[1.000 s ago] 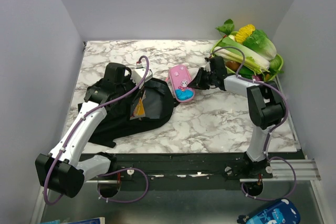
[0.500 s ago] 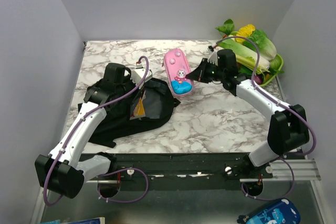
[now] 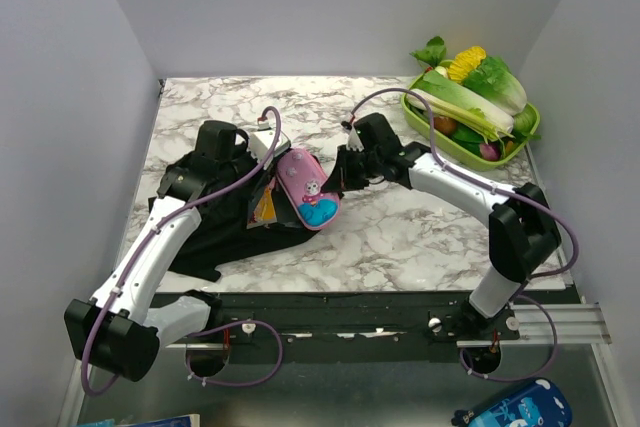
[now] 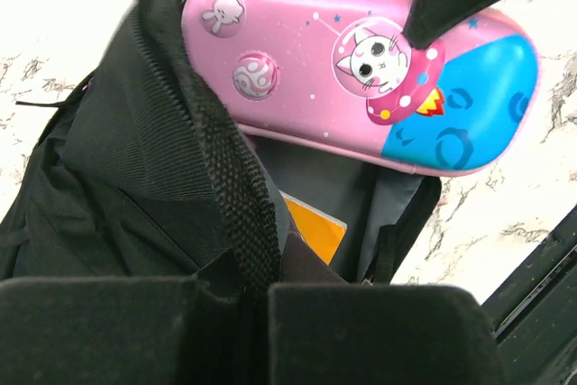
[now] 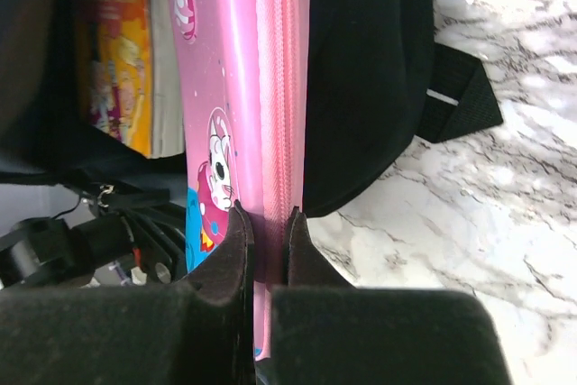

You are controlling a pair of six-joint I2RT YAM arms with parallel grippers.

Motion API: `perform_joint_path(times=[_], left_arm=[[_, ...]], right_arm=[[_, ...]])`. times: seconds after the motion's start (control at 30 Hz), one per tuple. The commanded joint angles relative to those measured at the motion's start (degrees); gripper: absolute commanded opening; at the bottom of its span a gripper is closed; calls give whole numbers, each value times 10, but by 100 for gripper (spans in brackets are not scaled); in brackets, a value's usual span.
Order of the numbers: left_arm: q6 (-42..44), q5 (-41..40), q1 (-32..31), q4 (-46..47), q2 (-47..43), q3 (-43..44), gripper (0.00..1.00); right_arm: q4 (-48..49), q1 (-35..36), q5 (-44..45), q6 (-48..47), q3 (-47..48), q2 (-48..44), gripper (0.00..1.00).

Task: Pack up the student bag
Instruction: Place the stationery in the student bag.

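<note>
The blue end of the case sticks out past the opening of the bag, so the case would end up partly outside if I opened now. My right gripper should move the case about 6 cm to the left and about 3 cm down into the bag before it lets go.
The black student bag (image 3: pixel 215 222) lies at the left of the table, its mouth facing right. My left gripper (image 3: pixel 262 169) is shut on the bag's top edge (image 4: pixel 230 196) and holds the mouth open. Inside the bag shows an orange book (image 4: pixel 311 227). My right gripper (image 3: pixel 338 179) is shut on a pink and blue pencil case (image 3: pixel 307 190) with a cat picture. The case is tilted, its pink end at the bag's mouth. It also shows in the left wrist view (image 4: pixel 361 78) and in the right wrist view (image 5: pixel 261 87), edge-on between my fingers (image 5: pixel 236 250).
A green tray (image 3: pixel 528 132) of vegetables stands at the back right corner. The marble table (image 3: pixel 420 237) stretches between the bag and the tray. Grey walls close in the left, back and right sides.
My right gripper has carried the pencil case left and nearer, from the middle of the table to the bag's mouth. The left gripper has held the bag's edge and stayed put.
</note>
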Motion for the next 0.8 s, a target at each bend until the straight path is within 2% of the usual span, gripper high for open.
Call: perform_joint_path(times=[0.0, 0.2, 0.3, 0.47, 0.53, 0.67, 0.77], left_arm=[[-10, 43, -1, 30, -27, 16, 0], [-2, 49, -1, 26, -35, 17, 0], [0, 68, -1, 22, -35, 13, 0], [15, 118, -1, 3, -36, 16, 0], [25, 129, -2, -6, -37, 17, 0], [43, 135, -2, -16, -36, 12, 1], [51, 137, -2, -21, -35, 8, 1]], right_arm=[[-71, 14, 68, 1, 51, 20, 1], [-112, 32, 108, 5, 60, 53, 1], [-136, 37, 138, 10, 103, 86, 1], [-221, 59, 210, 29, 283, 178, 1], [-238, 73, 242, 46, 314, 209, 1], [-223, 126, 268, 79, 311, 216, 1], [-196, 145, 267, 91, 266, 197, 1]])
